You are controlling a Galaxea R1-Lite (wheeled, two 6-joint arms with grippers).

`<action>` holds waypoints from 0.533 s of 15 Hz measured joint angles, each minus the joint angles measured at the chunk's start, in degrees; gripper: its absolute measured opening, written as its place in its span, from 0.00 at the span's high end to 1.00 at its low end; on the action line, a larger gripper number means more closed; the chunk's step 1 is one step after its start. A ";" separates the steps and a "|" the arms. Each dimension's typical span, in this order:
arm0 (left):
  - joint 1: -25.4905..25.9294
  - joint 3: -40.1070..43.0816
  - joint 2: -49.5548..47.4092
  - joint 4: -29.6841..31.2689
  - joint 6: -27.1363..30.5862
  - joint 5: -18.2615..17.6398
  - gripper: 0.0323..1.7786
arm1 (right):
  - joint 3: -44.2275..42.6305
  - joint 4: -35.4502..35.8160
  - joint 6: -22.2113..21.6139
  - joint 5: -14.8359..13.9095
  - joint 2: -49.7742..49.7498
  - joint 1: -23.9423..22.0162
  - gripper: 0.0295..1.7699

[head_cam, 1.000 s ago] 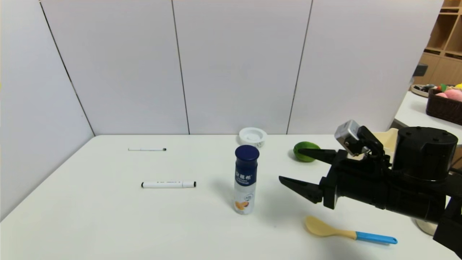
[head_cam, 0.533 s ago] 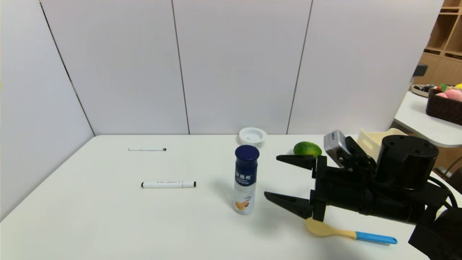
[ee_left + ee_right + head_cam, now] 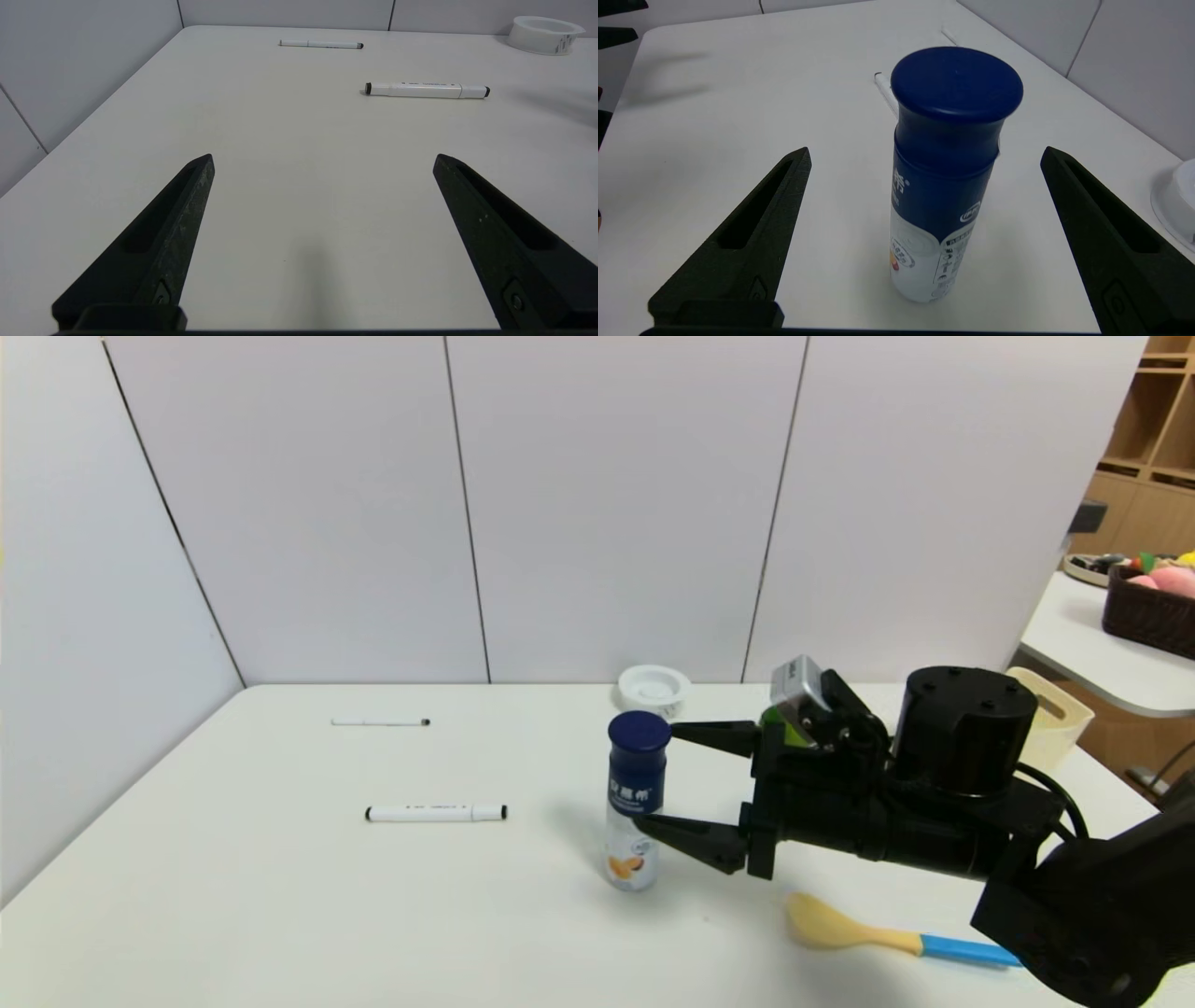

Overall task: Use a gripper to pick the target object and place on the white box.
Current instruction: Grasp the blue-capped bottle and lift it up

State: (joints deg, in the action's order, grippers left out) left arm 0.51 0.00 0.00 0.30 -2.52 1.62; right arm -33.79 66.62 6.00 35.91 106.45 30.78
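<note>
My right gripper grabs the upright bottle by its label below the navy cap next, leaving its lower body free to place in the white box.
The target object, a slim bottle with a navy cap and a white lower body, stands upright mid-table. My right gripper is open and level with the bottle's label, one finger on each side and both apart from it. The right wrist view shows the bottle centred between the spread fingers of that gripper, with clear gaps on both sides. The white box shows partly behind the right arm at the table's right edge. My left gripper hangs open over bare table, holding nothing, and is out of the head view.
A white marker and a thin pen lie left of the bottle. A round white dish sits by the back wall. A green lime is mostly hidden behind the right wrist. A tan spoon with a blue handle lies near the front.
My right gripper has moved left across the table, from beside the lime to either side of the bottle, staying open. The bottle has not moved.
</note>
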 joint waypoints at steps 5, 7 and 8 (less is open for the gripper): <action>0.00 0.00 0.00 0.00 0.00 0.02 0.05 | -5.21 -0.09 -0.24 -0.09 4.72 1.02 0.04; 0.00 0.00 0.00 0.02 0.00 0.02 0.05 | -7.22 -0.11 -0.27 -0.09 6.92 1.08 0.04; 0.00 0.00 0.00 0.02 0.00 0.00 0.05 | -7.96 -0.06 -0.27 -0.15 8.02 1.11 0.04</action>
State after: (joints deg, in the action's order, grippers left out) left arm 0.51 0.00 0.00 0.33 -2.52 1.62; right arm -41.75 66.56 5.73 35.77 114.47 31.89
